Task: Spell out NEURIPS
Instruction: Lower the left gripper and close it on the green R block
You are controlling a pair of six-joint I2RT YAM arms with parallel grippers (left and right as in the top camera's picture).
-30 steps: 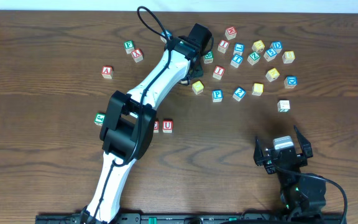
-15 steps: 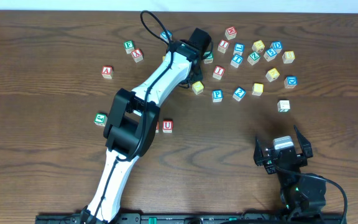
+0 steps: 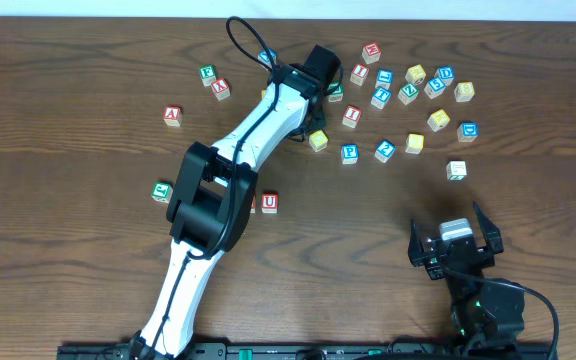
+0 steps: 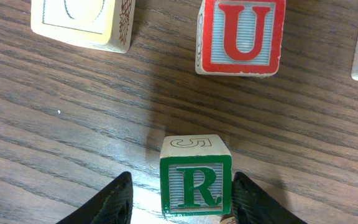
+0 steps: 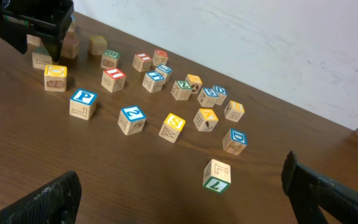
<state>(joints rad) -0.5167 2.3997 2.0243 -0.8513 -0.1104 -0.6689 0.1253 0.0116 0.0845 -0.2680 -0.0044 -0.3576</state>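
My left gripper closes on the green R cube now, since both fingers reach down past its lettered side [image 4: 196, 186], on opposite sides.
In the left wrist view the green R cube [image 4: 195, 185] stands on the table between my left gripper's [image 4: 184, 204] fingers. The right finger [image 4: 253, 202] is at its side and a gap remains at the left finger [image 4: 114, 202]. From overhead the left gripper [image 3: 315, 105] covers that cube. The row near the front holds a green cube [image 3: 161, 190] and the red U [image 3: 269, 202], with the arm hiding what lies between. The red I [image 3: 352, 116], blue P [image 3: 349, 153] and yellow S [image 5: 172, 126] lie loose. My right gripper [image 3: 453, 228] is open and empty.
Another red U cube [image 4: 241, 34] and a yellow-faced cube [image 4: 82, 22] sit just beyond the R. A cluster of several cubes [image 3: 413, 85] fills the far right. A green 7 cube [image 5: 217, 175] lies alone ahead of the right gripper. Cubes E [image 3: 207, 73] and A [image 3: 172, 115] lie far left.
The left arm moved slightly straight down, then held still over the R cube. The right arm has not moved.
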